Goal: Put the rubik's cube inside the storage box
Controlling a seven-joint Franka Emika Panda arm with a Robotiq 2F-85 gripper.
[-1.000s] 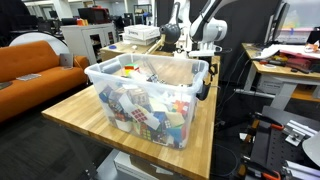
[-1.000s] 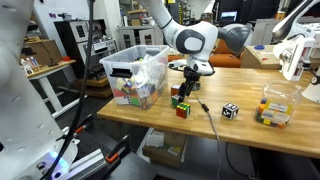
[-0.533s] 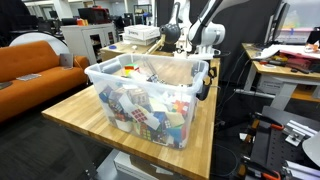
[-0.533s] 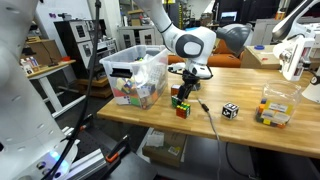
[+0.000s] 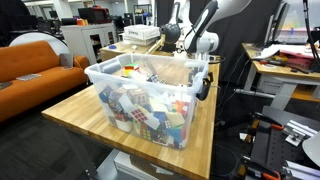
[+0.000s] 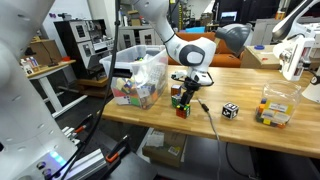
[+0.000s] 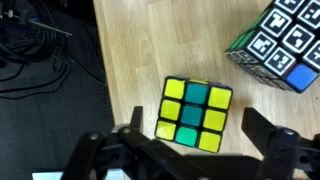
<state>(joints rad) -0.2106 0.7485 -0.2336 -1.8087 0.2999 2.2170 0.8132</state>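
My gripper's fingers are above the rubik's cube [image 6: 183, 110] [image 7: 195, 115], and the cube's side shows below them. My gripper should go lower first and then close on the cube.
The rubik's cube [image 7: 195, 115], its top face yellow and teal, sits on the wooden table near the front edge; it also shows in an exterior view [image 6: 183, 107]. My gripper [image 7: 198, 138] is open, a little above the cube, with one finger on each side of it and not touching; it also shows in an exterior view [image 6: 186, 93]. The storage box [image 6: 135, 75], a see-through tub with a whitish rim, stands to the left of the cube and holds several cubes. In an exterior view the storage box [image 5: 150, 70] hides the cube.
A black-and-white patterned cube [image 7: 280, 45] lies close beside the rubik's cube. Another patterned cube [image 6: 230, 110] and a small clear container of cubes [image 6: 275, 106] stand farther right. The table edge [image 7: 100, 90] runs just left of the cube, with cables [image 7: 40, 50] on the floor below.
The arm has come down and slightly forward, bringing the open gripper closer over the rubik's cube. The cube and the box have not moved.
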